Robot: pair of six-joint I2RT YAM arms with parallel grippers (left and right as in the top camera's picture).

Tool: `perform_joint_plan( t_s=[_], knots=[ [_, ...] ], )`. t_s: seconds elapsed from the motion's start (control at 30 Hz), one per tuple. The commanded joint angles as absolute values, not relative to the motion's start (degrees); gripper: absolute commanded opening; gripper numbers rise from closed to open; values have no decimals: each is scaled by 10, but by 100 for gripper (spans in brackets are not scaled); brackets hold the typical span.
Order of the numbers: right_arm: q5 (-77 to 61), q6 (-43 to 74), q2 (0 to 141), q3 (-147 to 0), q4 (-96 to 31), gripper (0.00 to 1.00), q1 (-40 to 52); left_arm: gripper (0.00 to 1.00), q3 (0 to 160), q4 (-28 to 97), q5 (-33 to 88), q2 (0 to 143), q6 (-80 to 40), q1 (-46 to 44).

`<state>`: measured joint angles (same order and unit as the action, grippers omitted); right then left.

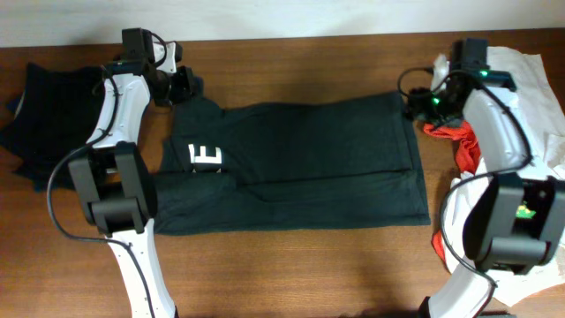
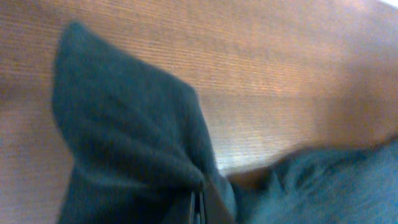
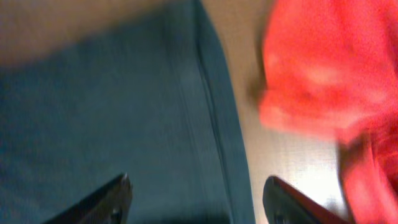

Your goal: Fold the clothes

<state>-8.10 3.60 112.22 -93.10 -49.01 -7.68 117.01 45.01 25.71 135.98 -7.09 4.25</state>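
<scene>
My right gripper grabs the dark green T-shirt's far hem corner (image 1: 400,97) (image 3: 188,17) next, matching my left gripper's corner, to fold the T-shirt's far edge over.
A dark green T-shirt (image 1: 300,163) with a white letter print lies spread across the middle of the wooden table, folded lengthwise. My left gripper (image 1: 183,85) is at the shirt's far left corner, shut on a fold of the dark fabric (image 2: 137,149). My right gripper (image 1: 422,104) is open above the shirt's far right corner; its two fingertips (image 3: 198,186) straddle the hem edge (image 3: 217,124), one over the cloth, one over bare wood.
A red garment (image 1: 459,141) lies right beside the shirt's right corner, also in the right wrist view (image 3: 323,74). White clothes (image 1: 530,79) are piled at the right edge. A dark garment (image 1: 40,106) lies at the far left.
</scene>
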Motion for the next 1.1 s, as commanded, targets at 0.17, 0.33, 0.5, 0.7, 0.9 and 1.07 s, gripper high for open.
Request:
perform_joint_plan(
  t_s=[0.17,0.33,0.5,0.7,0.9,1.07],
  knots=[
    [-105,83,1242,-936,-212,73,-56,1,1180,634,270,1290,-65,43],
    [-118,102,1308,-936,-143,73,-42,0,1180,658,254,1290,-55,43],
    [-84,111,1345,-936,-160,62,-41,0,1180,658,250,1290,-55,43],
    [-84,124,1312,-972,-244,4,-54,0,1180,634,244,1290,-55,43],
    [-84,112,1227,-1140,-562,4,-104,0,1190,621,257,1244,-55,56],
    [-54,58,1218,-1181,-778,4,-114,0,1190,701,190,1199,-55,85]
  ],
)
